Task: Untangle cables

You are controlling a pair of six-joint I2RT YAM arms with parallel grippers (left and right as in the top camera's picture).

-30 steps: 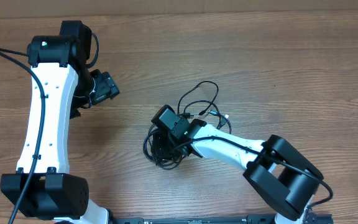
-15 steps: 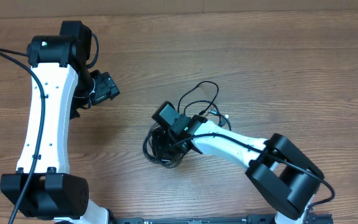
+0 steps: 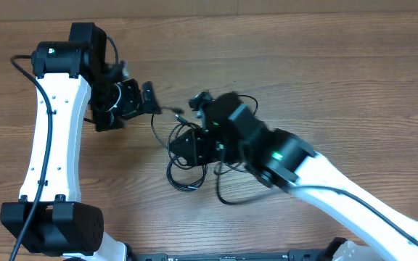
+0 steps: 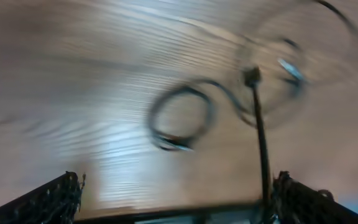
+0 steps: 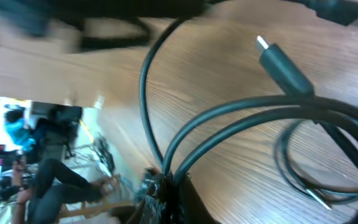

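The cable is already clear of the other one and is held up in loops by my right gripper. My left gripper will next grab the cable behind its plug [image 3: 162,109] [image 4: 261,143] and leave that end of the cable free.
The cables [image 3: 187,170] are thin black cords, one lying in loose loops on the wood table and the other held up clear of it. My right gripper [image 3: 193,145] is raised over the cable on the table and shut on several strands of the other cable; the right wrist view shows them pinched between its fingers [image 5: 166,183], with a silver-tipped plug [image 5: 281,62] hanging free. My left gripper [image 3: 151,98] is just left of the held cable. The blurred left wrist view shows its fingers wide apart [image 4: 179,186], a cable strand [image 4: 260,137] running down beside its right finger, and a cable loop [image 4: 182,118] on the table.
The left arm's white link [image 3: 53,130] runs along the table's left side. The right arm's white link [image 3: 354,203] crosses the front right. The table's far edge [image 3: 267,13] runs along the top.
My right gripper has lifted up and away from the table with strands of one cable in it, leaving the other cable on the table. My left gripper has swung right, close to the held cable.
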